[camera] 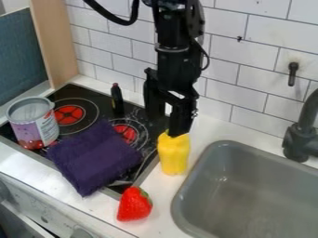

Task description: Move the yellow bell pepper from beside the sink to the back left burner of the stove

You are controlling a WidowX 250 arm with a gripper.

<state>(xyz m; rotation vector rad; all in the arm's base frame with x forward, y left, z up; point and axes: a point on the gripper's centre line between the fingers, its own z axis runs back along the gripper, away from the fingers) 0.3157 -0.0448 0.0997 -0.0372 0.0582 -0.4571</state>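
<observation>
My gripper grabs the top of the yellow pepper [174,155] next, to lift it off the counter and carry it to the stove.
The black gripper [166,124] hangs down over the counter between the stove and the sink. Its fingers are spread apart, and one fingertip overlaps the top of a yellow bell pepper [174,155]; whether it touches the pepper I cannot tell. The pepper stands upright on the counter strip, beside the sink's left edge. A red strawberry [134,204] lies nearer the front of the counter. Left of the pepper, a folded dark purple cloth [96,155] covers part of the stove.
An open metal can [36,128] stands on the stove's left side, and a small dark bottle [116,100] stands near the stove's back edge. The grey sink [208,160] is at the right, with a black faucet [299,139] behind it. White tiles line the back wall.
</observation>
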